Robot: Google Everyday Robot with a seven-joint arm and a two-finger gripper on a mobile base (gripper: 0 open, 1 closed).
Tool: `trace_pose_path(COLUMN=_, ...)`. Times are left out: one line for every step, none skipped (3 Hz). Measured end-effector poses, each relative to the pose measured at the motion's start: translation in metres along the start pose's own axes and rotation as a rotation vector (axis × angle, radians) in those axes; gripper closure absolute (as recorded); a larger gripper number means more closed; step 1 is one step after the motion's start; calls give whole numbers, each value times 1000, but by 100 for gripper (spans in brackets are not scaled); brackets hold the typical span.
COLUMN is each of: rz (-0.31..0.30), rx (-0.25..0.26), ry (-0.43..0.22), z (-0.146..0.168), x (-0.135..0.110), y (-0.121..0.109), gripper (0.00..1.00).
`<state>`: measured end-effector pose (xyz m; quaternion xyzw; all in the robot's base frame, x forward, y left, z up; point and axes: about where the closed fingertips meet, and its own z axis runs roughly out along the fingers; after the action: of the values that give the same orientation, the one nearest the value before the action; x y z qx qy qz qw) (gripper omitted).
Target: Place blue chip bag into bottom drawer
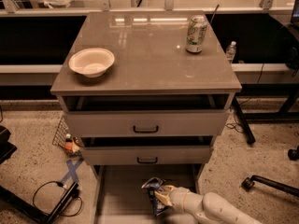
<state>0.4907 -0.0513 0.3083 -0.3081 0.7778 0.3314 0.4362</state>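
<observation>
My gripper has the blue chip bag's lower end low over the inside of the bottom drawer, so I will open it now and the bag would lie inside.
The blue chip bag (155, 196) is crinkled, dark blue with pale markings, and sits over the floor of the open bottom drawer (122, 195), right of its middle. My gripper (163, 197) comes in from the lower right on a white arm and is shut on the bag's right side. The bag looks tilted, its top end toward the cabinet. I cannot tell whether it rests on the drawer floor.
A cream bowl (91, 62) and a green-and-white soda can (195, 34) stand on the cabinet top. The two upper drawers (145, 123) are slightly pulled out. A wire basket (65, 138), cables and blue tape lie on the floor at left; a chair base (266, 183) at right.
</observation>
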Motion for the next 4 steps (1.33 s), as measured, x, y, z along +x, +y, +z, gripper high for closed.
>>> trace_pose_path(rz=0, rx=0, ry=0, z=0, x=0, y=0, gripper=100)
trace_pose_path(rz=0, rx=-3, ry=0, z=1, x=0, y=1, gripper=84)
trace_pose_path(rz=0, rx=-6, ry=-1, z=3, x=0, y=3, gripper=61)
trace_pose_path(rz=1, rx=-9, ry=-1, z=4, x=-1, y=4, gripper=38)
